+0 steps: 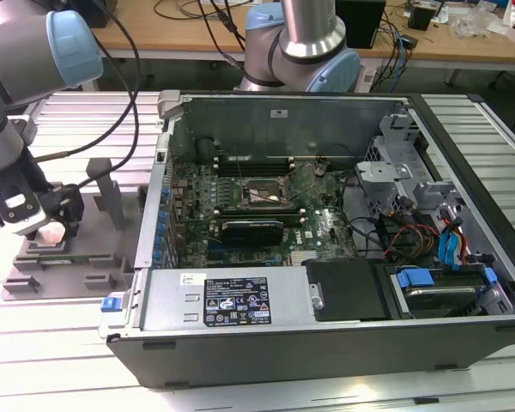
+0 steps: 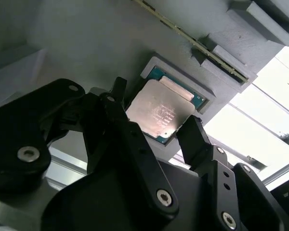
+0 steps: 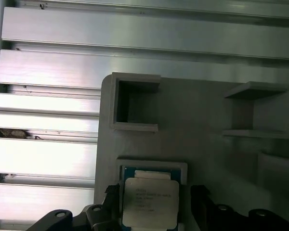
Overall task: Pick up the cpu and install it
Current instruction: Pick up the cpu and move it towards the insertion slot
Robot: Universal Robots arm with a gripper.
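Observation:
My gripper picks up the cpu by its opposite side edges next, since the hollow's sides leave gaps there. The hollow's raised sides wrap the cpu's corners.
The cpu (image 2: 158,114) (image 3: 149,203), a flat square chip with a silvery top plate and a green rim, lies in a square recess of the grey fixture tray (image 1: 86,257) (image 2: 86,43) (image 3: 197,130). My gripper (image 1: 56,225) (image 2: 155,107) (image 3: 155,190) hangs low over that recess at the exterior view's left. It is open, with one black finger on each side of the chip and narrow gaps to its edges. The motherboard socket (image 1: 264,196) sits inside the open computer case (image 1: 326,300).
The tray carries raised grey brackets (image 3: 135,103) and a long slotted strip (image 2: 202,48). It rests on a ribbed aluminium table (image 3: 48,159). Inside the case are a black heatsink block (image 1: 253,230), cables and drive bays. Cables hang from my arm.

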